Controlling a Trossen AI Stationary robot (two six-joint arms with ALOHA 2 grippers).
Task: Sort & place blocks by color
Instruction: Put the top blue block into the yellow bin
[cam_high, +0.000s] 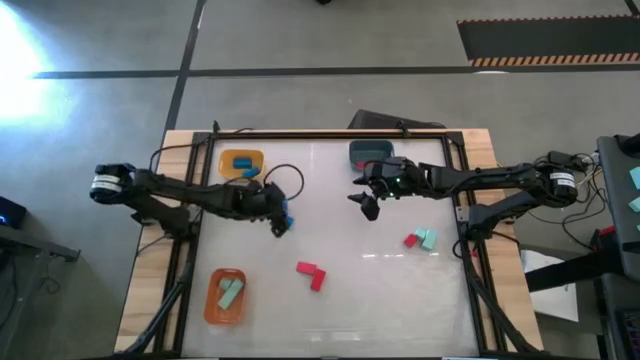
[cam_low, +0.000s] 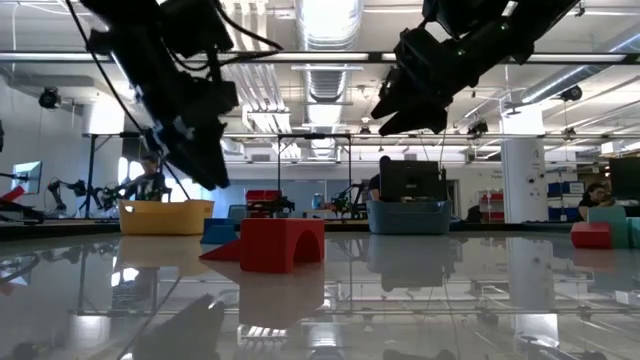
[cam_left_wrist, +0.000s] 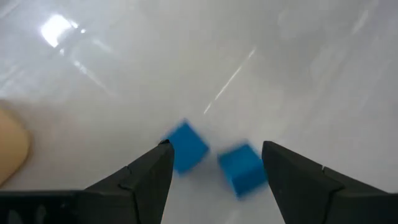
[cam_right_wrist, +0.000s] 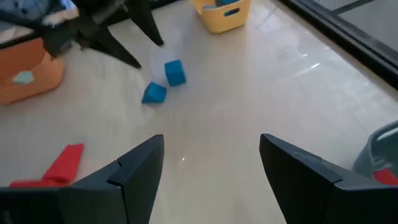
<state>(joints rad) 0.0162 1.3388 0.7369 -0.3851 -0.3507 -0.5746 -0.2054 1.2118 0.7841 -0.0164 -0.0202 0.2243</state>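
Note:
My left gripper should sort the blue block into the yellow tray (cam_high: 241, 164) (cam_left_wrist: 11, 146), so it should next grab the block by its sides.
Two blue blocks (cam_left_wrist: 186, 147) (cam_left_wrist: 242, 168) lie on the white table just ahead of my left gripper (cam_left_wrist: 214, 171). It is open and hovers over them without touching; the high view shows it left of centre (cam_high: 280, 222). The blue blocks also show in the right wrist view (cam_right_wrist: 175, 71) (cam_right_wrist: 154, 93). My right gripper (cam_high: 368, 205) is open and empty above the table's middle, near the teal-grey tray (cam_high: 370, 153). Red blocks (cam_high: 311, 273) lie near the front centre. A red block and a mint one (cam_high: 421, 239) lie at the right.
The yellow tray (cam_high: 241, 163) at the far left holds two blue blocks. The orange tray (cam_high: 226, 296) at the near left holds mint blocks. The teal-grey tray holds a red block. Bare table lies between the arms (cam_high: 340, 235).

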